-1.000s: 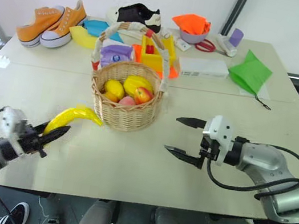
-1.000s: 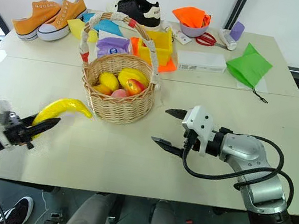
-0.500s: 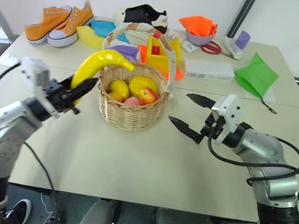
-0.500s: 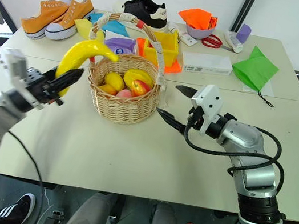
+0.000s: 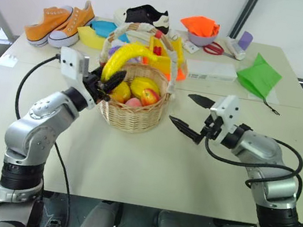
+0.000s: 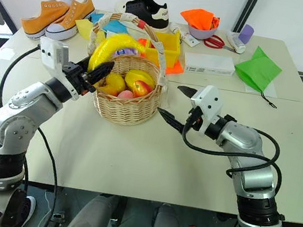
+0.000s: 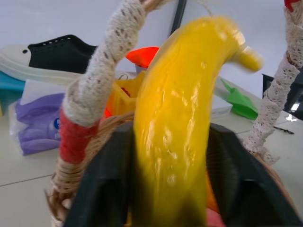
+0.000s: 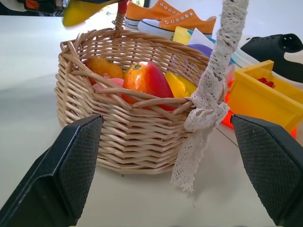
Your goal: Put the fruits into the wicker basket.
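Note:
I will next grab the basket with my right gripper by its slim lace-wrapped handle (image 5: 172, 81), because the basket's woven body (image 5: 131, 118) is wider than my open fingers.
My left gripper (image 5: 108, 80) is shut on the lower end of the long yellow banana (image 5: 130, 55). It holds the banana tilted above the near left rim of the wicker basket (image 5: 133, 116), under the cloth-wrapped handle (image 7: 90, 99). In the left wrist view the banana (image 7: 180, 123) fills the gap between the black fingers (image 7: 106, 189). A red-and-yellow mango (image 8: 147, 80) lies inside the basket among other yellow fruits. My right gripper (image 5: 180, 108) stands open just right of the basket (image 8: 128, 132), pointing at it, with nothing between its fingers.
Behind the basket stand a yellow plastic box (image 5: 160, 56), a purple packet and a white box (image 5: 209, 69). Orange sneakers (image 5: 59, 22) and a black shoe (image 5: 142, 15) sit at the back left, a green cloth (image 5: 255, 74) and a bowl with orange cloth (image 5: 200, 28) at the back right.
My left arm has lifted the banana from the table's front left, up and to the right, until it hangs over the basket. The right gripper has stayed open near the basket.

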